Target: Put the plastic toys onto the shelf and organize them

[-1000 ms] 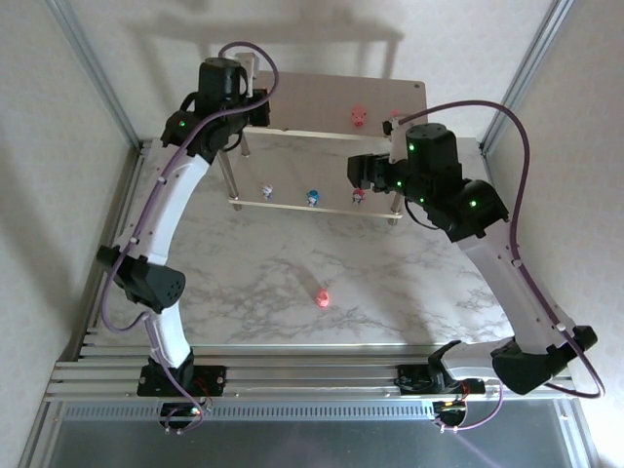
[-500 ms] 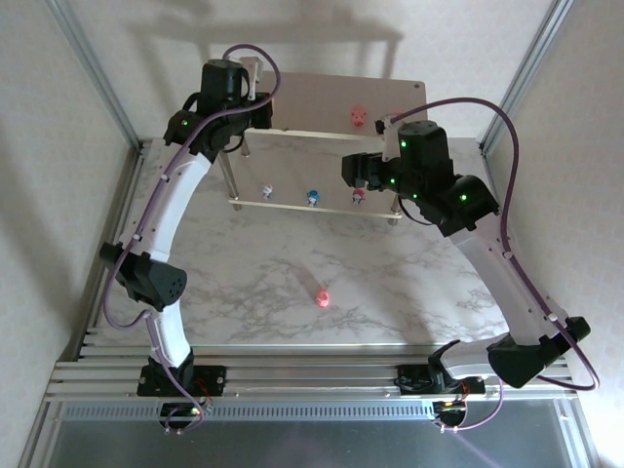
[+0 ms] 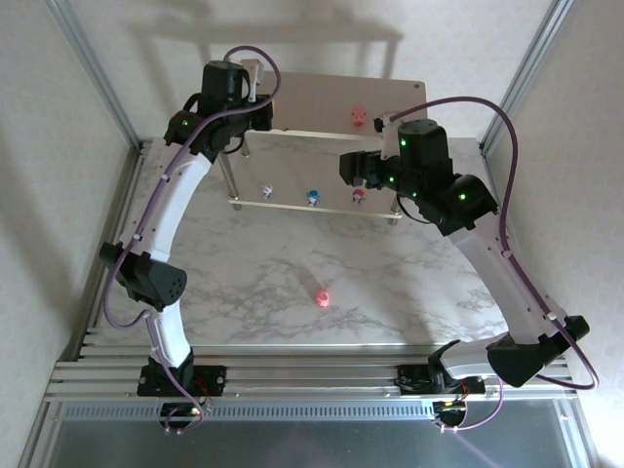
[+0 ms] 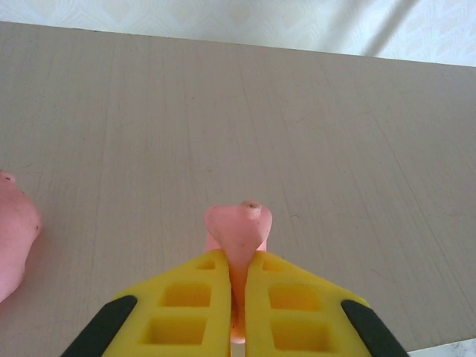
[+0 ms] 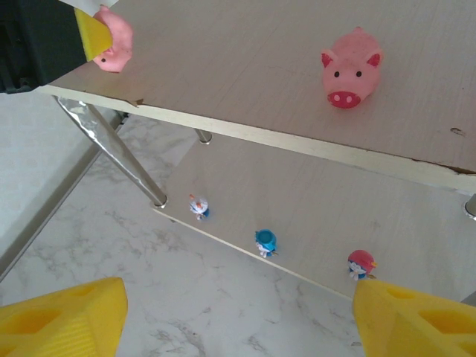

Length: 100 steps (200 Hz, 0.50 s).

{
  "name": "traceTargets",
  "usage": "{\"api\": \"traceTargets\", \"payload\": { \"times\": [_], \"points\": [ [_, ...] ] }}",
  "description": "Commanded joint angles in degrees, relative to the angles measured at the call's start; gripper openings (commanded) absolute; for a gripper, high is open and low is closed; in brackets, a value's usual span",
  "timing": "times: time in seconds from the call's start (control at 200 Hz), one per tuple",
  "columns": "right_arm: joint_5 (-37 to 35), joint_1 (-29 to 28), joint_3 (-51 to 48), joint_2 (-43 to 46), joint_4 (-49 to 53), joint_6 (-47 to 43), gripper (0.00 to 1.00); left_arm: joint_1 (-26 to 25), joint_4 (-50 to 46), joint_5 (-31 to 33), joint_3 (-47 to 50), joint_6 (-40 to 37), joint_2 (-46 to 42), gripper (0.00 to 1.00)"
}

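Note:
The pink pig is close above flat, empty board and would land on the top board (image 4: 312, 126) if I opened now, so my left gripper needs to release it.
My left gripper (image 4: 238, 297) is shut on a pink pig (image 4: 239, 227) just over the left end of the shelf's top board (image 4: 312, 126). In the top view that gripper (image 3: 261, 103) hangs over the shelf (image 3: 312, 97). A second pink pig (image 3: 358, 117) stands on the top board, and the right wrist view has it too (image 5: 351, 67). Three small toys line the lower board's front edge: (image 5: 198, 207), (image 5: 265, 242), (image 5: 361, 262). My right gripper (image 5: 238, 327) is open in front of the shelf, holding nothing. One pink pig (image 3: 322, 297) lies on the marble table.
Part of another pink toy (image 4: 11, 238) shows at the left edge of the left wrist view. A silver shelf leg (image 5: 111, 149) stands near the left front corner. The right arm (image 3: 439, 185) crosses in front of the shelf's right end. Metal frame posts rise at the back corners.
The right arm has shifted a little left and back, covering the shelf's near right corner. The left gripper has edged slightly right over the top board, still holding the pig.

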State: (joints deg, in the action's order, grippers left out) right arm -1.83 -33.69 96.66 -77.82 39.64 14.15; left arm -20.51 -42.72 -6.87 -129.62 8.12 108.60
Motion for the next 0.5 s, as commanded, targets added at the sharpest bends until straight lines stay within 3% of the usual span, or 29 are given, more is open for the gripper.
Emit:
{"api": "traceTargets", "payload": {
  "times": [0.0,0.335,0.496],
  "points": [
    [0.51,-0.41,0.73,0.24,-1.14,-0.35,0.8,0.39,-0.7,0.34,0.47,0.5,-0.84,0.1],
    [-0.13,-0.41,0.11,0.51,-1.44,-0.62,0.8,0.56,-1.37,1.43,0.3,0.49,0.72,0.12],
    [-0.06,-0.42,0.02,0.22,-1.59,-0.62,0.8,0.56,-1.7,1.67,0.29,0.66,1.35,0.26]
  ]
}}
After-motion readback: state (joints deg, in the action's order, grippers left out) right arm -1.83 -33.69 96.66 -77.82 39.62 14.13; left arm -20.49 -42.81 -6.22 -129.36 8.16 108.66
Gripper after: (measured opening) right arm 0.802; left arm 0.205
